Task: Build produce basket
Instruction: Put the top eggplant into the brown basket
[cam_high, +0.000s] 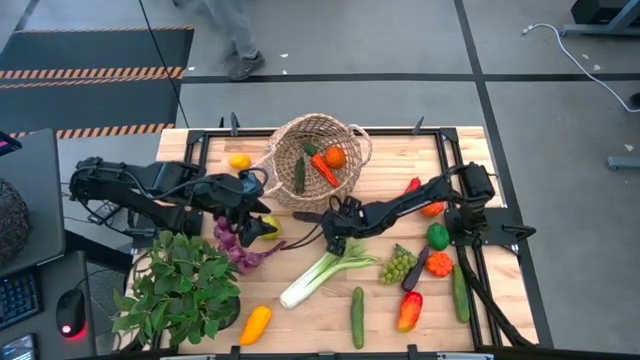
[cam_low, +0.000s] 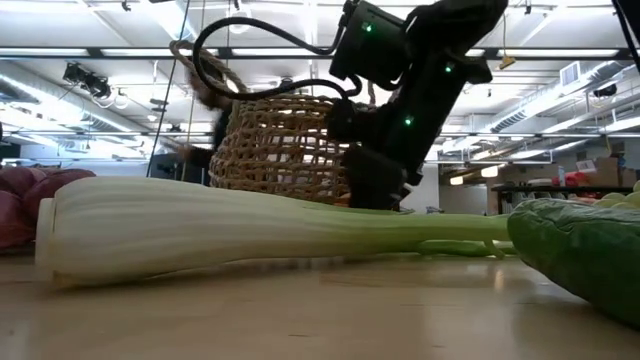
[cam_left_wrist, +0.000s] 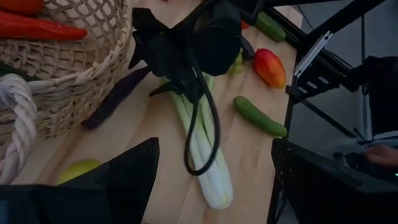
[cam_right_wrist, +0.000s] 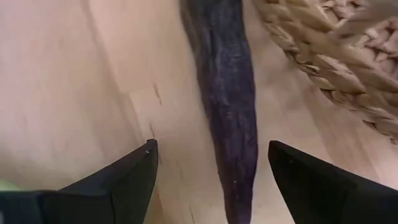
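I will next take hold of the long dark purple vegetable by its tapered end (cam_right_wrist: 237, 171) with my right gripper, so that I can add the vegetable to the straw basket.
The tan straw basket (cam_high: 318, 150) stands at the table's far middle and holds a cucumber, a carrot and an orange. A long dark purple vegetable (cam_right_wrist: 227, 106) lies on the table by the basket's near wall; it also shows in the high view (cam_high: 306, 215). My right gripper (cam_high: 327, 224) is open just above it, one finger on each side (cam_right_wrist: 208, 180), touching nothing. My left gripper (cam_high: 256, 226) is open and empty left of it, beside a yellow-green fruit (cam_left_wrist: 78, 169). The leek (cam_high: 325, 272) lies near the middle.
A potted leafy plant (cam_high: 180, 285) stands at the near left, with purple produce (cam_high: 235, 245) beside it. A yellow squash (cam_high: 255, 323), a cucumber (cam_high: 357, 317), grapes (cam_high: 397, 265) and peppers (cam_high: 410, 310) lie along the near and right side. A lemon (cam_high: 240, 160) lies left of the basket.
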